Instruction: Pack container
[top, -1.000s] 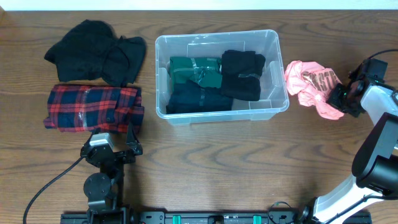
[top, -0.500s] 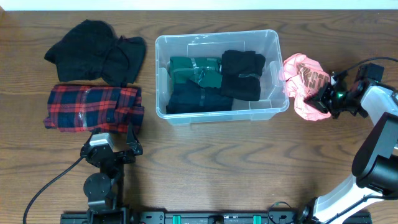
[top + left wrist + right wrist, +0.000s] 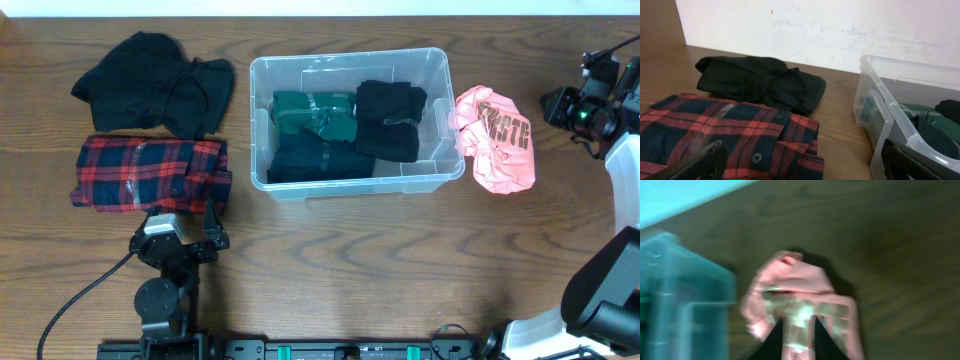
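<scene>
The crumpled pink garment [image 3: 497, 140] needs to be lifted bunched and packed inside, so my right gripper should next pinch the garment's printed part, away from the container's side.
The clear plastic container [image 3: 350, 56] stands mid-table and holds a green garment [image 3: 315, 110], a black one [image 3: 390, 120] and a navy one [image 3: 315, 158]. A crumpled pink garment [image 3: 497, 140] lies on the table against the container's right wall; it also shows, blurred, in the right wrist view [image 3: 800, 292]. My right gripper [image 3: 560, 103] hovers up and right of it, fingers [image 3: 796, 330] apart and empty. My left gripper [image 3: 182, 222] rests open at the front left, its fingers [image 3: 800, 165] wide apart over the edge of a red plaid shirt [image 3: 730, 135].
The red plaid shirt [image 3: 150, 172] lies folded left of the container, with a black garment [image 3: 155, 82] behind it. The container's left wall [image 3: 890, 130] shows at the right of the left wrist view. A white wall runs behind the table.
My right gripper pushed the pink garment left against the container, then let go and pulled back up and to the right. The left arm has not moved.
</scene>
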Available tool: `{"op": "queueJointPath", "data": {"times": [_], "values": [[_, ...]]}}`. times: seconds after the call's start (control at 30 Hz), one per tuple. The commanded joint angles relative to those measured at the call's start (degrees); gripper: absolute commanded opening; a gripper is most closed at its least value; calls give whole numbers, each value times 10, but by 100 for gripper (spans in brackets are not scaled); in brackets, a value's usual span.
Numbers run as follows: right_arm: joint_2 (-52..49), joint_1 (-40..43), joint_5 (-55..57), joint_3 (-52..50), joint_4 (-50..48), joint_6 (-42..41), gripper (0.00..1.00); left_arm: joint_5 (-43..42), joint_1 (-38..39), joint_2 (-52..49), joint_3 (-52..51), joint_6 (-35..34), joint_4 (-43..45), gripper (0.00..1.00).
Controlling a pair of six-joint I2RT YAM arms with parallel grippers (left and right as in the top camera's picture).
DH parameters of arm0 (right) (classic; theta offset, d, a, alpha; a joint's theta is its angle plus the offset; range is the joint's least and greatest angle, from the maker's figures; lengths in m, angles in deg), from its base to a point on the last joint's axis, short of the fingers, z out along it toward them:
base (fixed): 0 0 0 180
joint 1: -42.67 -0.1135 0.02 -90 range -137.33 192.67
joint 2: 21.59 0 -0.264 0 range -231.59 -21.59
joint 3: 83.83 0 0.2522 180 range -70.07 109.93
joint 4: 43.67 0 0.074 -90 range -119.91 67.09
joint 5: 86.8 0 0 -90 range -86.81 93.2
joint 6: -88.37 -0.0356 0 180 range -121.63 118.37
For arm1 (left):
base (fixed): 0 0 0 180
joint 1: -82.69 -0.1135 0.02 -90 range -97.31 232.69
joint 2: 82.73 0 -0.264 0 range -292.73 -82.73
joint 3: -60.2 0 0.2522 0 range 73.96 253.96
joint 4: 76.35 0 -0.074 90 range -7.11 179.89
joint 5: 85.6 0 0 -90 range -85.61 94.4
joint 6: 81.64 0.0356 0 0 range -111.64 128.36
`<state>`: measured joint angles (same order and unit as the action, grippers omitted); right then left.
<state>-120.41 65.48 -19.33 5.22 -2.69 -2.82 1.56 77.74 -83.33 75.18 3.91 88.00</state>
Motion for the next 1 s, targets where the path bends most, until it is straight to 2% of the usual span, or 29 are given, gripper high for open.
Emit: {"op": "queueJointPath", "data": {"times": [0.0,0.13,0.5,0.6,0.7,0.97], "values": [[-16,5,71,-3,2,73,54,5,-3,3,-10,3,-20,98],[-28,9,72,-10,2,108,99,5,-3,3,-10,3,-20,98],[-109,23,65,-12,1,163,99,5,-3,3,-10,3,-20,98],[-132,24,31,-12,7,167,99,5,-3,3,-10,3,-20,98],[-149,24,-31,-12,20,209,99,5,-3,3,-10,3,-20,98],[-170,24,-34,-13,49,227,88,5,-3,3,-10,3,-20,98]]}}
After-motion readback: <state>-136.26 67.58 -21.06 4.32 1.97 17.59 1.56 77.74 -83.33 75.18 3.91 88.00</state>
